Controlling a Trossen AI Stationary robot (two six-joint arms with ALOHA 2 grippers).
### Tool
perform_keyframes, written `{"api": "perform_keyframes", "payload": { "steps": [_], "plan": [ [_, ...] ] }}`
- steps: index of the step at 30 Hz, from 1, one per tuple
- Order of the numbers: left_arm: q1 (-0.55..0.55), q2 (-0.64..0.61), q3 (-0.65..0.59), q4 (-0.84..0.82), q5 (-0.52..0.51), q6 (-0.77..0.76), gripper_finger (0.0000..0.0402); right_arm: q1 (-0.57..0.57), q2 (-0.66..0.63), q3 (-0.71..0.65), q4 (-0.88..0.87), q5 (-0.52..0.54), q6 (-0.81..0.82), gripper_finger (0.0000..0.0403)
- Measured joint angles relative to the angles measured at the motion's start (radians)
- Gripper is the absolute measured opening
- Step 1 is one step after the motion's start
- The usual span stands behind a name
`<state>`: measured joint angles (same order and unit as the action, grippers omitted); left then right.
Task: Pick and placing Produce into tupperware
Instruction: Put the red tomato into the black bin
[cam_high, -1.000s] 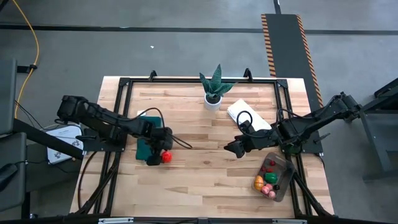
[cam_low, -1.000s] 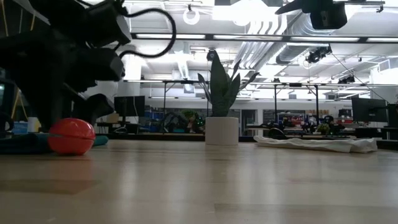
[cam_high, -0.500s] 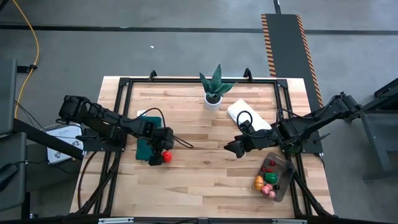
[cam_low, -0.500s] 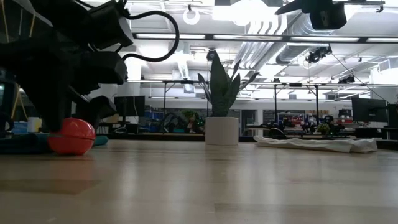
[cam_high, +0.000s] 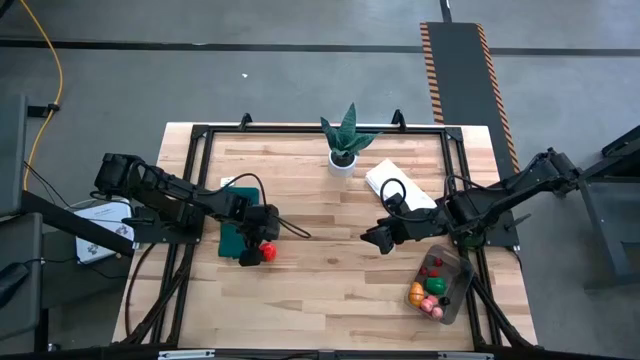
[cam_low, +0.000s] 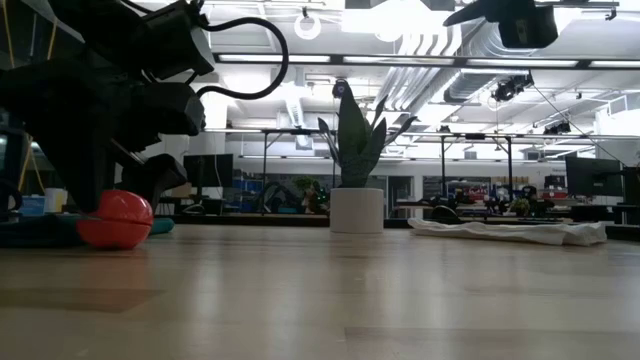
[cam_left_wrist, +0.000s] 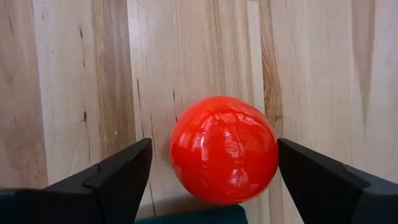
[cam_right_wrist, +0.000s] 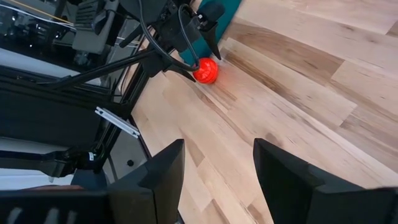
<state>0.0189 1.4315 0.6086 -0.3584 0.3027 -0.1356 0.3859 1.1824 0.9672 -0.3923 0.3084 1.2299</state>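
Note:
The fingers of my left gripper are on either side of the red ball, so they would hold it if they closed now. My left gripper should close on the ball.
A shiny red ball of produce (cam_left_wrist: 224, 149) rests on the wooden table at the edge of a dark green mat (cam_high: 232, 238). It also shows in the low view (cam_low: 115, 220). My left gripper (cam_high: 262, 252) slants down over it, open, one finger on each side of the ball. Whether a finger touches it does not show. My right gripper (cam_high: 375, 240) hangs open and empty above the table's middle right. The clear tupperware (cam_high: 452, 262) stands near the right front corner with several pieces of produce (cam_high: 428, 290) inside.
A spiky plant in a white pot (cam_high: 343, 145) stands at the far middle. A folded white cloth (cam_high: 395, 183) lies to the right of it. A black frame (cam_high: 300, 128) runs round the table. Bare wood lies between the two grippers.

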Motion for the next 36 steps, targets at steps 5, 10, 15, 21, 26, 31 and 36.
{"api": "perform_keyframes", "payload": {
  "steps": [5, 10, 15, 21, 26, 31, 36],
  "plan": [
    [0.0, 0.0, 0.0, -0.001, 0.0, 0.0, 0.033, 0.0, 0.0, 0.0, -0.008, 0.0, 0.0, 0.0181],
    [0.0, 0.0, 0.0, -0.003, 0.001, 0.0, 0.0325, 0.0, 0.0, 0.0, -0.011, 0.0, 0.0, 0.0181],
    [0.0, 0.0, 0.0, -0.003, 0.002, 0.0, 0.0286, 0.0, 0.0, 0.0, -0.014, 0.0, 0.0, 0.0181],
    [0.0, 0.0, 0.0, 0.0, 0.035, 0.0, 0.025, 0.0, 0.0, 0.0, -0.014, 0.0, 0.0, 0.0181],
    [0.0, 0.0, 0.0, 0.001, 0.036, -0.001, 0.0255, 0.0, 0.0, 0.0, -0.014, 0.004, 0.0, 0.0181],
    [0.0, 0.0, 0.0, 0.001, 0.039, -0.004, 0.0263, 0.0, 0.0, 0.0, -0.014, 0.015, 0.0, 0.0181],
    [0.0, 0.0, 0.0, 0.002, 0.039, -0.004, 0.025, 0.0, 0.0, 0.0, -0.014, 0.015, 0.0, 0.0181]
  ]
}}
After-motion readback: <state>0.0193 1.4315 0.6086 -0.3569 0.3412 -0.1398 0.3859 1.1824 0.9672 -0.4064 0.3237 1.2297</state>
